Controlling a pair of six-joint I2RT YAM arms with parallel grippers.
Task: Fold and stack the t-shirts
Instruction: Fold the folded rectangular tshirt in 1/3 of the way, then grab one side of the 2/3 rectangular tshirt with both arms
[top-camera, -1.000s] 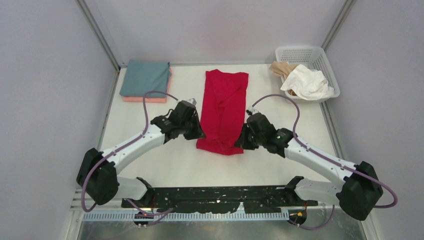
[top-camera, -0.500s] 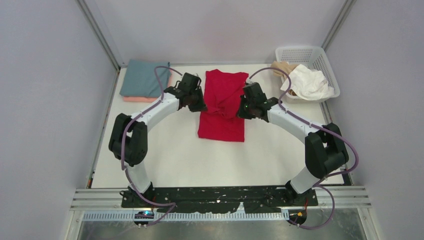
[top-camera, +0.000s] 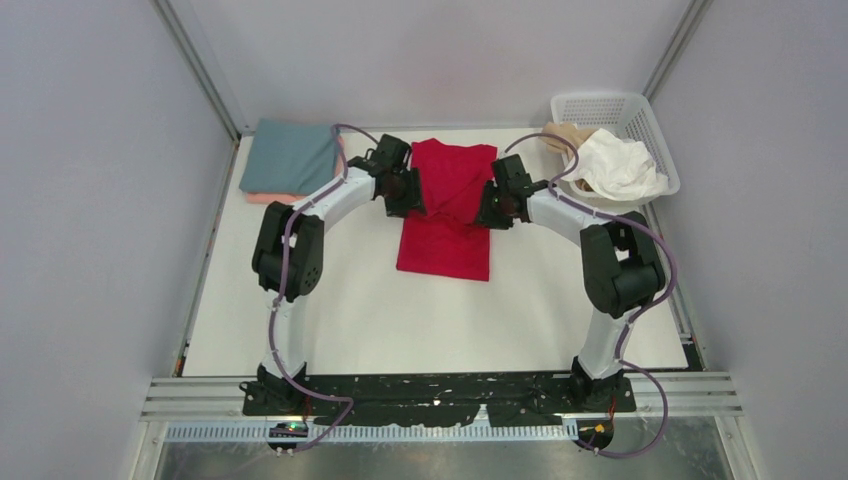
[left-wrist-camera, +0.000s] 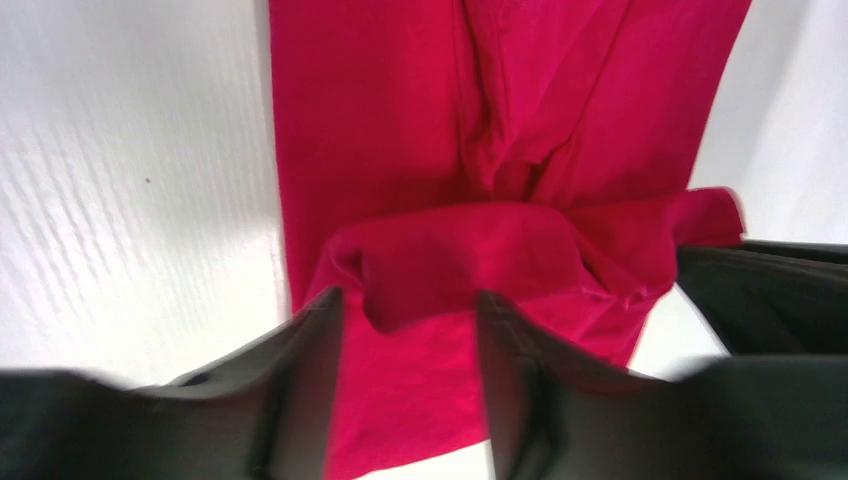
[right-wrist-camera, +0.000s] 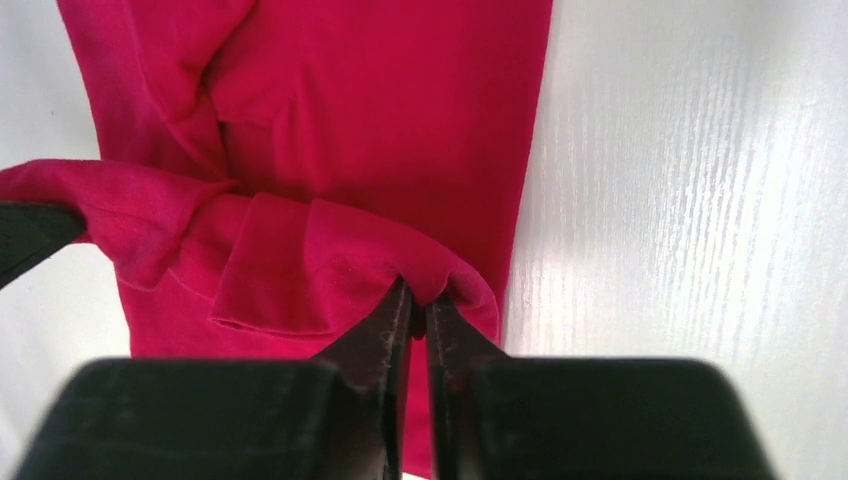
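Note:
The red t-shirt's edge nearest my base needs a grab from both my grippers next, one at each corner, so both grippers span it and fold evenly.
The bright red t-shirt (top-camera: 445, 245) lies lengthwise mid-table, its near hem carried back over its middle in a raised fold (left-wrist-camera: 470, 260). My left gripper (top-camera: 407, 203) is at the fold's left end. In the left wrist view it (left-wrist-camera: 408, 300) stands open, the hem loose just past its fingertips. My right gripper (top-camera: 488, 212) is at the fold's right end, and in the right wrist view it (right-wrist-camera: 418, 295) is shut on a pinch of the red cloth (right-wrist-camera: 400, 100). A folded grey-teal t-shirt (top-camera: 288, 155) rests on a folded salmon pink one (top-camera: 265, 198) at the back left.
A white lattice basket (top-camera: 600, 100) stands at the back right corner, with a white t-shirt (top-camera: 615, 165) and a beige t-shirt (top-camera: 562, 135) spilling over its near rim. Grey walls and metal frame rails close in the table on three sides.
Both arms have stretched away from their bases, carrying the red t-shirt's near hem back over its middle. The left gripper has opened and let go of the hem.

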